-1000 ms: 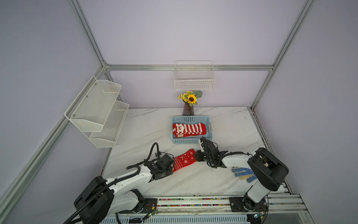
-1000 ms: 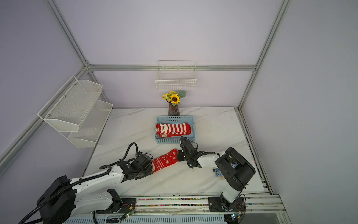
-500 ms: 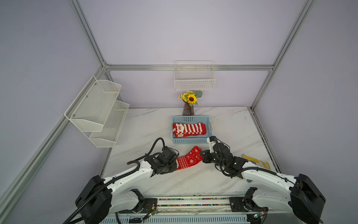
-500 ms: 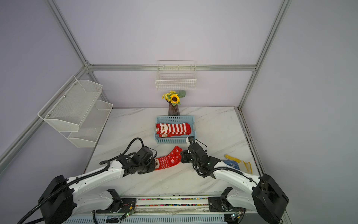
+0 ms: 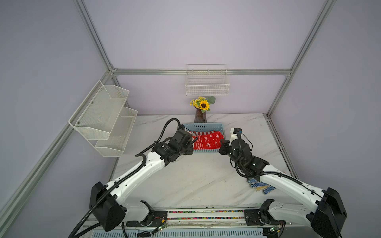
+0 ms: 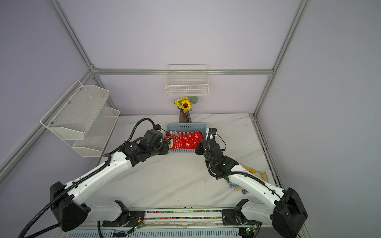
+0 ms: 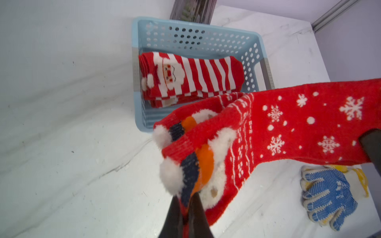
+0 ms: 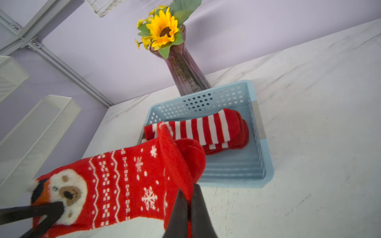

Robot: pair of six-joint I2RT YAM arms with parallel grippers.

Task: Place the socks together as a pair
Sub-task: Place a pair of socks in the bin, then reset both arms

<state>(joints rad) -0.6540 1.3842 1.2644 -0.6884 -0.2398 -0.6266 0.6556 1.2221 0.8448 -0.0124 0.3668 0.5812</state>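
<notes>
My left gripper should release the snowflake socks only after I move them about 13 cm across, over the blue basket, and lower them about 6 cm. The bear-face cuffs hang high and short of the blue basket (image 5: 203,125) (image 7: 154,115).
Two red snowflake socks (image 7: 288,123) with bear faces lie one on the other and hang stretched between both grippers, high and just short of the blue basket (image 5: 203,125). My left gripper (image 7: 186,197) is shut on their bear-face cuff end. My right gripper (image 8: 188,189) is shut on their toe end (image 8: 191,156). In both top views the snowflake socks (image 5: 207,141) (image 6: 184,142) cover most of the basket. Beyond them, in the basket's back half (image 7: 195,22), lie red and white striped Santa socks (image 7: 195,76) (image 8: 206,127).
A vase with a sunflower (image 5: 200,115) stands right behind the basket. Blue and yellow dotted gloves (image 5: 258,185) (image 7: 327,191) lie at the front right, under my right arm. White mesh shelves (image 5: 103,115) hang on the left wall and a wire basket (image 5: 207,82) on the back wall.
Both grippers closed on the snowflake socks, which lay on the table in front of the basket. Both arms lifted them and carried them toward the basket.
</notes>
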